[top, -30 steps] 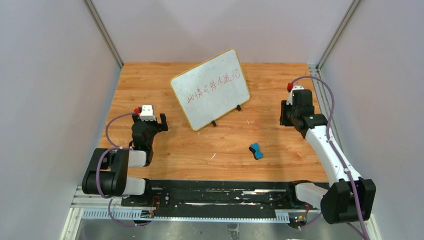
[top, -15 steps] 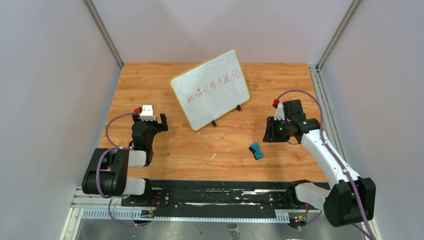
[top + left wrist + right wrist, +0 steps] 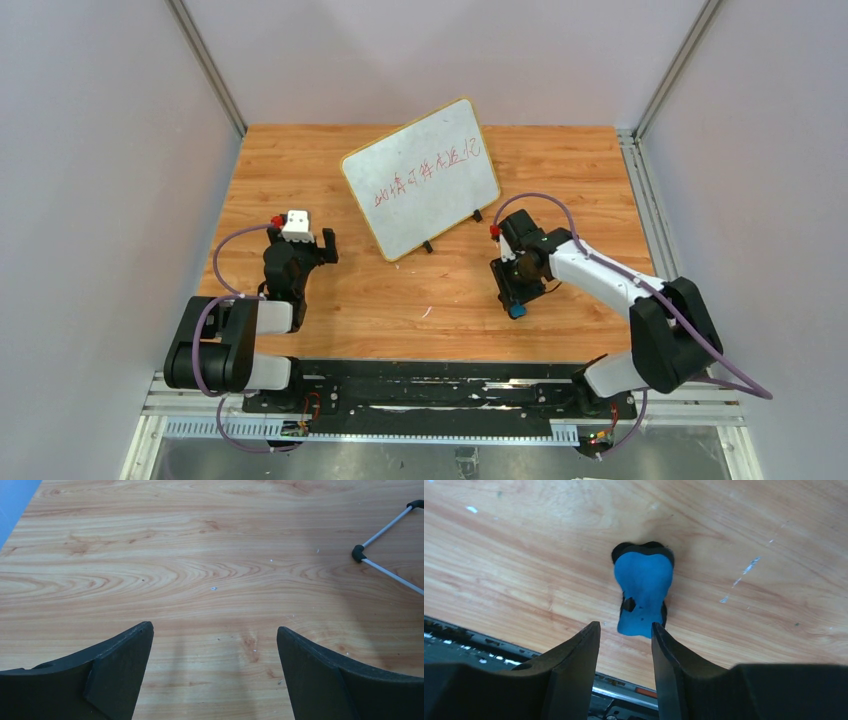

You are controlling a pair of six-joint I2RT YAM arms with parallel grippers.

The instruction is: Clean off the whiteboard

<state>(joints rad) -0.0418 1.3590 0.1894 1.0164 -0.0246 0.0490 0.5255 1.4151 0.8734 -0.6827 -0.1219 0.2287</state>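
My right gripper grabs the eraser across the narrow middle of its blue top [image 3: 517, 311] next, so its black bottom stays free to erase the whiteboard [image 3: 420, 178].
The whiteboard [image 3: 420, 178], white with a yellow frame and red handwriting, stands tilted at the back middle of the wooden table. A small blue eraser block [image 3: 516, 310] lies on the table near the front edge. It also shows in the right wrist view [image 3: 643, 592]. My right gripper [image 3: 514, 288] hangs over the eraser, pointing down. Its jaws [image 3: 625, 626] stand a little apart with nothing between them, and the eraser lies just beyond the tips. My left gripper [image 3: 298, 243] rests at the left, wide open and empty [image 3: 214, 627].
The whiteboard's black feet on thin metal legs [image 3: 357, 553] show at the right of the left wrist view. A black rail [image 3: 430, 385] runs along the table's near edge, close below the eraser. Grey walls enclose the table on three sides.
My right arm has swung from the right back of the table leftward and nearer, down over the blue eraser. The left arm has not moved.
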